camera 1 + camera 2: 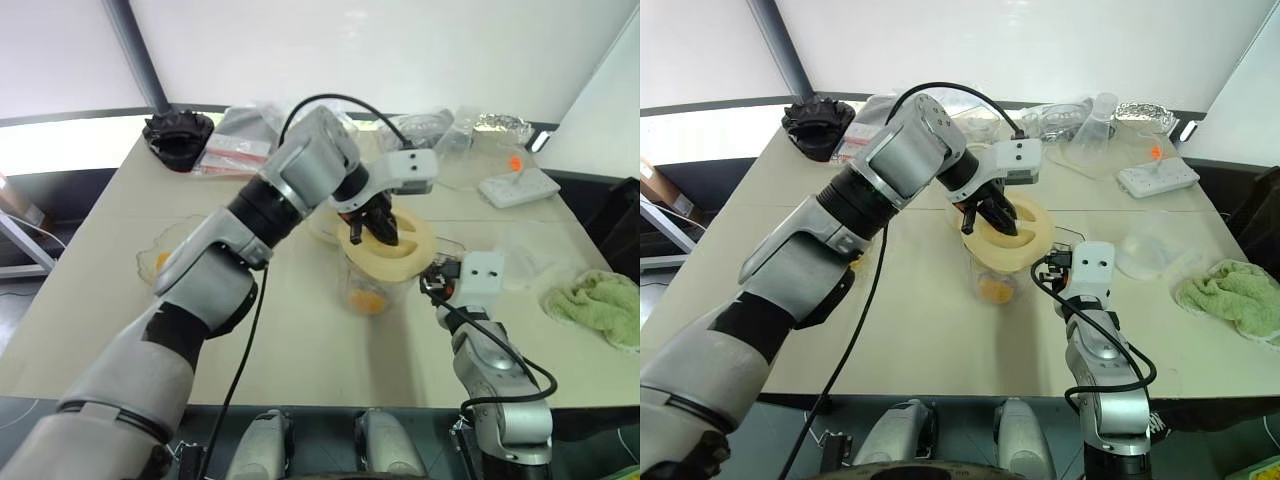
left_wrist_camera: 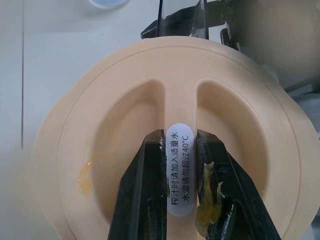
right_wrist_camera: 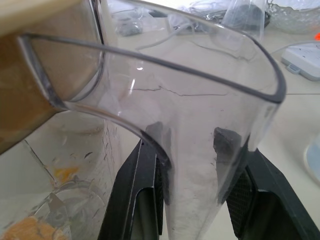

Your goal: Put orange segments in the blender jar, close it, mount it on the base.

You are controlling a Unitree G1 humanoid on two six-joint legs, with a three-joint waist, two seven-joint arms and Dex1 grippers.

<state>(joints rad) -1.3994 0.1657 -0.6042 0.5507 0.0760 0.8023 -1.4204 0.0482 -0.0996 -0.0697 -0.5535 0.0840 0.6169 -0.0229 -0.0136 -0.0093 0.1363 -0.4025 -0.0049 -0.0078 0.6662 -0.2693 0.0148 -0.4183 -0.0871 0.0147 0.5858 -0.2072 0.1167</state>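
Observation:
The round cream lid [image 1: 415, 248] is on the clear jar's opening and would stay there, so my left gripper opens next.
The clear blender jar [image 1: 378, 288] is held up above the table's middle with orange segments [image 1: 365, 300] lying at its bottom. A round cream lid [image 1: 415, 248] rests on its mouth, a little tilted. My left gripper [image 1: 375, 228] reaches down from above and is shut on the lid's middle ridge [image 2: 179, 100]; bits of orange pulp stick to its fingers [image 2: 207, 200]. My right gripper [image 1: 432, 285] comes in level from the near right and is shut on the jar's clear side handle [image 3: 192, 165]. A cream edge [image 1: 320, 225] behind the lid may be the base; my left arm hides most of it.
A shallow clear bowl [image 1: 165, 255] with orange pieces sits on the left. A green cloth [image 1: 600, 305] lies at the right edge and a white power strip [image 1: 518, 185] at the far right. Plastic bags, a clear cup [image 1: 1095, 125] and a black part [image 1: 180, 135] line the back.

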